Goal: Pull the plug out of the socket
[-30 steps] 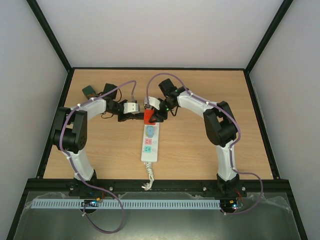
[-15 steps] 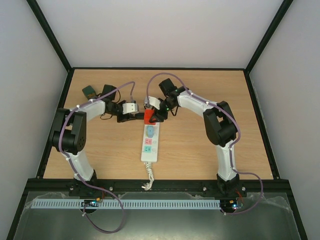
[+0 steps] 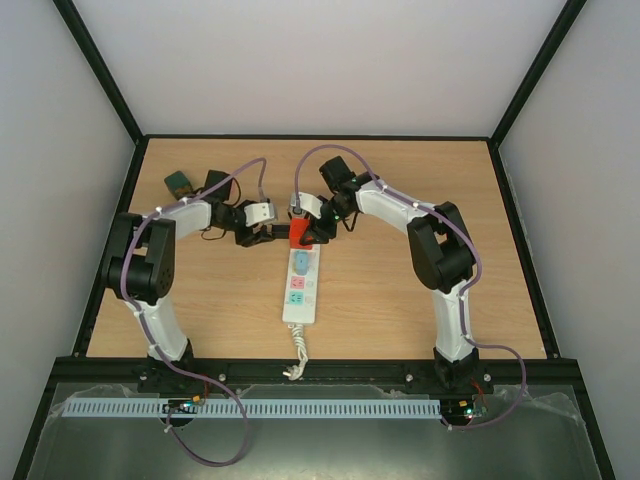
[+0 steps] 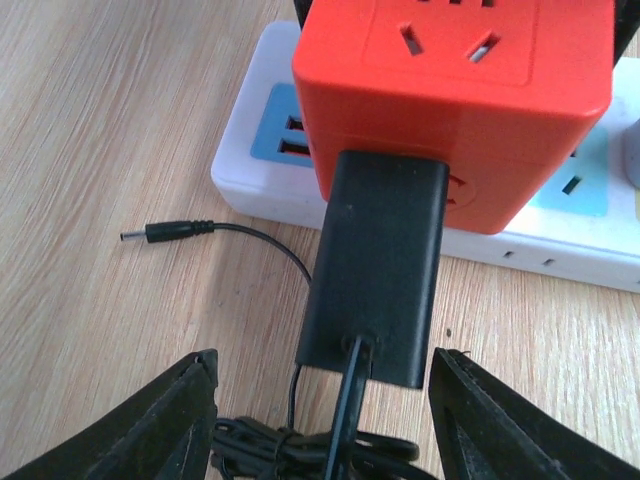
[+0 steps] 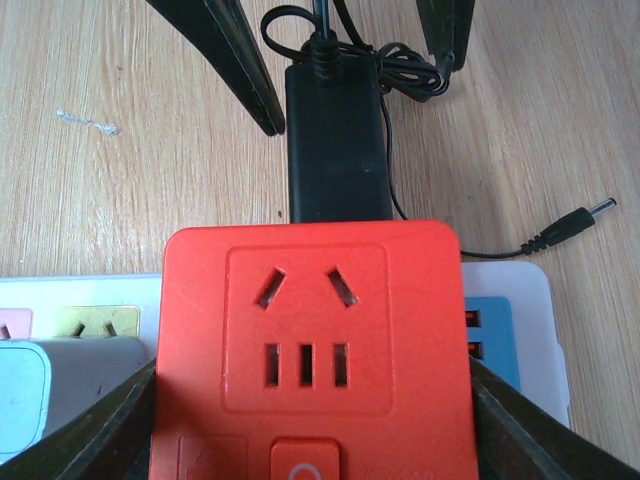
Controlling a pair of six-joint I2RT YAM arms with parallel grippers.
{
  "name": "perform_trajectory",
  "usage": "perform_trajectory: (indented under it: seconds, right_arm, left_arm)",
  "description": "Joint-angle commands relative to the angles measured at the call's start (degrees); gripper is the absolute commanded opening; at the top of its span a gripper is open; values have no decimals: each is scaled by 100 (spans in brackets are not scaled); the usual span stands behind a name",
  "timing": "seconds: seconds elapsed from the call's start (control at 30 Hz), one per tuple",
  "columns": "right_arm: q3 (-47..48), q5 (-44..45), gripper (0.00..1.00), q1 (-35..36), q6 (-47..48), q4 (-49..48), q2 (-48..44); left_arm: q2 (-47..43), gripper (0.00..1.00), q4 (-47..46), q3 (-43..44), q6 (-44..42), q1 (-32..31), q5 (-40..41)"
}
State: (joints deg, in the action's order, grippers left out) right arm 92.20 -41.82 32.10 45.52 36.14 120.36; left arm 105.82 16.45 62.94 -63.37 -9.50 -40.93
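Observation:
The plug's rear end [image 3: 274, 232] [image 4: 366, 341] is between my left gripper's fingers, its middle beyond them, so it is time to close next. Closing now would catch that rear end only.
The socket, a long white power strip [image 3: 300, 290] with pastel faces, lies mid-table. A red cube adapter [image 3: 298, 233] stands on its far end. My right gripper [image 5: 312, 375] is shut on this cube, one finger against each side. A black plug [image 4: 378, 260] sits flush against the cube's left side, lying over the wood. My left gripper [image 4: 322, 365] is open. Its fingers [image 4: 180, 410] straddle the plug's rear end with a gap on each side. In the right wrist view the plug [image 5: 338, 140] lies beyond the cube [image 5: 310, 340], between the left fingers [image 5: 240, 70].
The plug's thin black cord is bundled [image 4: 300, 445] under the left gripper, and its barrel tip [image 4: 165, 233] lies on the wood. A pale blue block [image 5: 20, 395] occupies the neighbouring outlet. A green-brown object [image 3: 178, 183] lies back left. The strip's coiled white cord [image 3: 297, 355] trails toward the near edge.
My left gripper's jaws have spread apart, away from the black plug. Both arms have stayed almost in place, and the right gripper's hold on the red cube is unchanged.

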Motion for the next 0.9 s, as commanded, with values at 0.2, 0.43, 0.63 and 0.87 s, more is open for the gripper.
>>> perform_trajectory:
  seconds: [0.2, 0.43, 0.63, 0.87]
  right_arm:
    - [-47, 552, 2, -135, 186, 1079, 434]
    - [43, 751, 2, -125, 214, 1228, 561]
    - [26, 855, 2, -125, 190, 1233, 612]
    - [-8, 973, 2, -129, 177, 1225, 584]
  left_arm:
    - [215, 35, -96, 44, -122, -186, -96]
    - [129, 23, 405, 493, -502, -91, 85]
    - [111, 21, 689, 745, -673, -58, 160]
    - [310, 17, 820, 749, -803, 220, 95]
